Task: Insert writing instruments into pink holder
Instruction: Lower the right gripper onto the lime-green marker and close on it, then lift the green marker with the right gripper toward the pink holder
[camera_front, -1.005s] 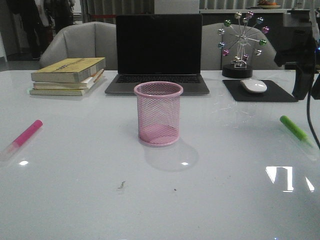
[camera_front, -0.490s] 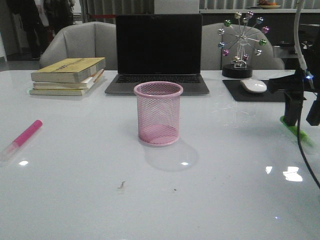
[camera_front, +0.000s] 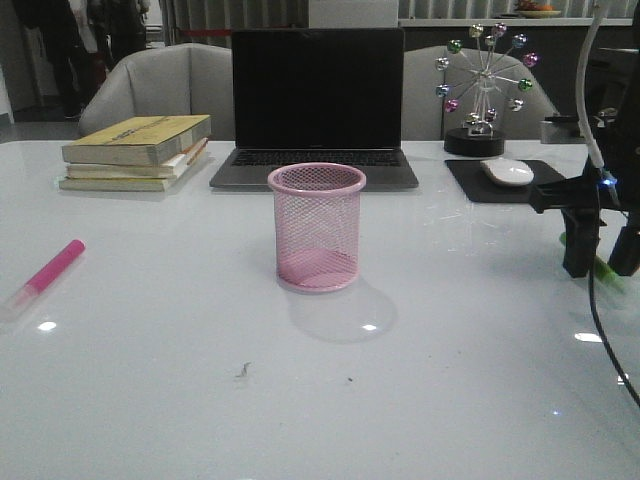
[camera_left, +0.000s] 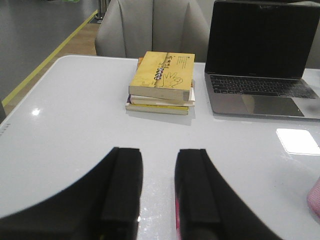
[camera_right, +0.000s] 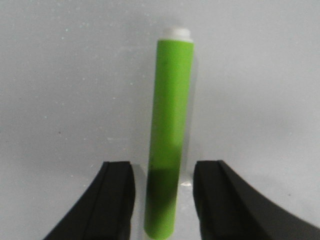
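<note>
The green marker (camera_front: 606, 267) is between my right gripper's fingers; I should close.
The pink holder (camera_front: 317, 228) stands upright mid-table, and its edge shows in the left wrist view (camera_left: 315, 199). A hot pink marker (camera_front: 55, 266) lies near the table's left edge. Only a pink sliver of it (camera_left: 176, 220) shows beside one finger of my open left gripper (camera_left: 157, 167), which holds nothing. At the right, the green marker (camera_right: 170, 130) lies flat on the table. My right gripper (camera_right: 163, 169) is open, one finger on each side of the marker, with gaps between. From the front, the right gripper (camera_front: 600, 268) hides most of the green marker (camera_front: 606, 267).
A stack of books (camera_front: 140, 150) lies at the back left and a laptop (camera_front: 317, 105) stands behind the holder. A mouse (camera_front: 508, 171) on a black pad and a ferris-wheel ornament (camera_front: 485, 90) are at the back right. Chairs stand beyond the table.
My right arm has come down from the upper right to the table, and its open fingers now straddle the green marker. The holder and the pink marker have not moved.
</note>
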